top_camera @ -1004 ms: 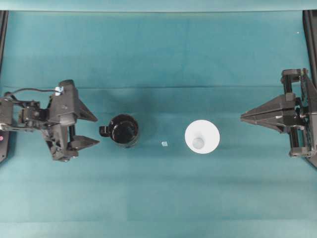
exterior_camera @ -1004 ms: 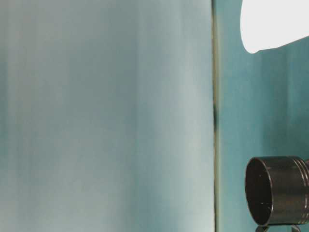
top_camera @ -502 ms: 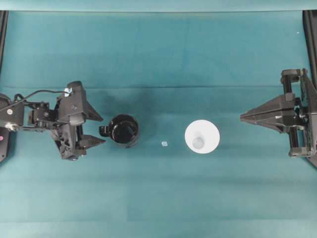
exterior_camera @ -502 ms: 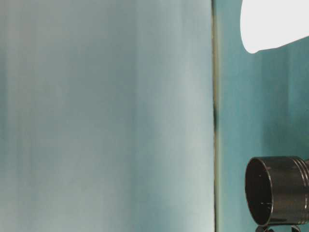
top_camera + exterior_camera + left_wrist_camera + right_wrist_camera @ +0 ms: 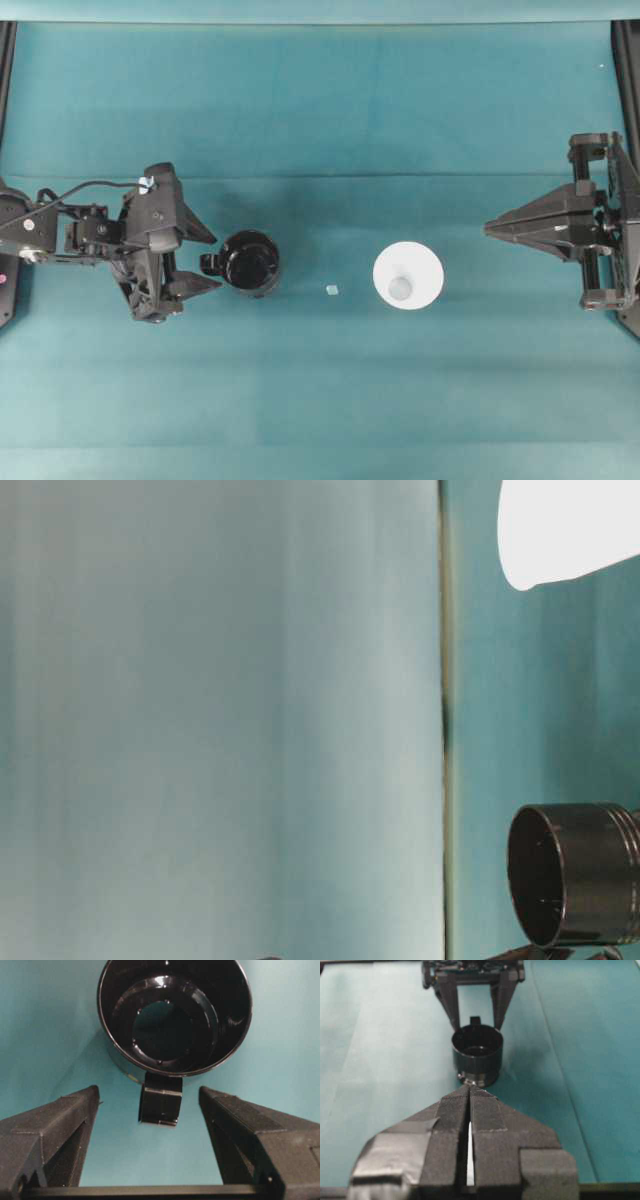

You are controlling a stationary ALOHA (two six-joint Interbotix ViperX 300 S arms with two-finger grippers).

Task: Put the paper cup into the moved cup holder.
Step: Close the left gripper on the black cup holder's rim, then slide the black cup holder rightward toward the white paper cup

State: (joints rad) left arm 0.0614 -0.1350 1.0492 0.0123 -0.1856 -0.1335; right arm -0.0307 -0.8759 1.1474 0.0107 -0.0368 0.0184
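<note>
The black cup holder has a round body that is wider than my open fingers, so my left gripper should grab it by its slim side handle (image 5: 210,264) next.
The white paper cup (image 5: 408,277) stands upright, right of centre, on the teal cloth; the table-level view shows it as a white shape (image 5: 560,530) at the top right. The glossy black cup holder (image 5: 250,263) (image 5: 575,873) (image 5: 175,1015) (image 5: 477,1052) stands left of centre, its handle (image 5: 161,1100) pointing left. My left gripper (image 5: 213,262) (image 5: 149,1091) is open, with its fingertips either side of that handle and not touching it. My right gripper (image 5: 488,230) (image 5: 470,1087) is shut and empty, far right, pointing at the paper cup.
A tiny pale scrap (image 5: 332,290) lies between the two cups. Dark frame rails run along the left edge (image 5: 6,60) and the right edge (image 5: 628,60) of the table. The teal cloth (image 5: 320,400) covers the whole surface.
My left gripper has slid right toward the cup holder, and its open fingers now flank the handle. The cups have not moved, but the right arm has moved slightly toward the back.
</note>
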